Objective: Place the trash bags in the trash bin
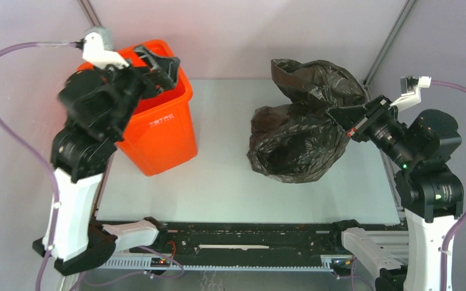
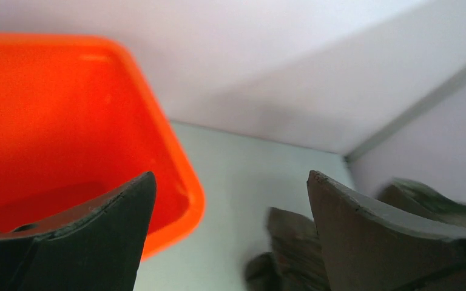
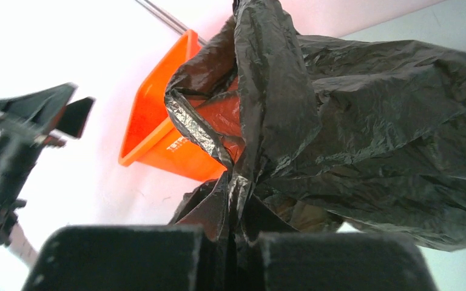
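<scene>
My left gripper's open fingers are above the orange trash bin's rim. The bin would stay where it is if I moved sideways now.
The orange trash bin (image 1: 161, 127) stands at the left of the table, upright; it also shows in the left wrist view (image 2: 67, 133) and the right wrist view (image 3: 158, 133). The black trash bag (image 1: 300, 130) is bunched up at the right of the table, partly lifted. My right gripper (image 1: 341, 118) is shut on a pinched fold of the bag (image 3: 340, 121). My left gripper (image 1: 164, 66) is open and empty, held over the bin's right rim, with the bag's edge (image 2: 291, 242) seen between its fingers.
The pale table surface (image 1: 218, 176) lies between the bin and the bag. Grey walls and a metal frame post (image 1: 394, 36) close the back and right. A black rail (image 1: 249, 236) runs along the near edge.
</scene>
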### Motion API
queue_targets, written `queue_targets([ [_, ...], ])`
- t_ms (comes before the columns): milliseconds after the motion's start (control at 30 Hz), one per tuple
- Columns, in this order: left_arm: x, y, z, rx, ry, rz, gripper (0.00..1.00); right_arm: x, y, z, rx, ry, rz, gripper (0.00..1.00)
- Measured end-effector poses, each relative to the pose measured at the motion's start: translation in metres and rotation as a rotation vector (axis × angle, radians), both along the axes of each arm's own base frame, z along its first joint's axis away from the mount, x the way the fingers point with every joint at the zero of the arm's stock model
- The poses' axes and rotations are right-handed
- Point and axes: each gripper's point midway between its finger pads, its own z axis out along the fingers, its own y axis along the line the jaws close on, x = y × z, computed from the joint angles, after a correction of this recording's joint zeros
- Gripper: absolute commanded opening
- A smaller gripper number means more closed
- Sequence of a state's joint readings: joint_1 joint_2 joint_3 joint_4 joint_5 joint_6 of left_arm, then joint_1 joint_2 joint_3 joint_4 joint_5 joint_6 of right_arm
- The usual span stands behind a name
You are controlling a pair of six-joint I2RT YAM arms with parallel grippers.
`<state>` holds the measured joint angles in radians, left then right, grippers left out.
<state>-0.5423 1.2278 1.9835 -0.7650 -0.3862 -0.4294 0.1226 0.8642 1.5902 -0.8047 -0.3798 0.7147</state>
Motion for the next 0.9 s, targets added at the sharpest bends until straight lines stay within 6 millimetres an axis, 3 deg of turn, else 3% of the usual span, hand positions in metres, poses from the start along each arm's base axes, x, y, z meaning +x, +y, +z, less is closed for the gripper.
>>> queue_targets([
  [233, 0.095, -0.014, -0.083, 0.181, 0.262, 0.195, 1.00, -0.018, -0.002, -0.015, -0.023, 0.070, 0.011, 0.00],
  [333, 0.114, -0.015, -0.125, 0.257, 0.370, 0.244, 1.00, -0.028, -0.005, -0.020, -0.031, 0.083, 0.002, 0.00],
  [400, 0.119, -0.014, -0.143, 0.291, 0.418, 0.271, 0.99, -0.036, -0.007, -0.021, -0.040, 0.079, -0.006, 0.00],
  [600, 0.119, -0.004, -0.153, 0.296, 0.449, 0.345, 0.57, -0.053, -0.012, -0.013, -0.063, 0.042, -0.018, 0.00],
  [700, 0.118, -0.003, -0.153, 0.292, 0.448, 0.358, 0.52, -0.055, -0.013, -0.016, -0.069, 0.047, -0.019, 0.00],
  [833, 0.118, -0.004, -0.154, 0.292, 0.449, 0.359, 0.55, -0.054, -0.014, -0.021, -0.073, 0.064, -0.023, 0.00],
  [900, 0.117, -0.005, -0.156, 0.293, 0.453, 0.357, 0.48, -0.053, -0.014, -0.022, -0.077, 0.065, -0.026, 0.00],
])
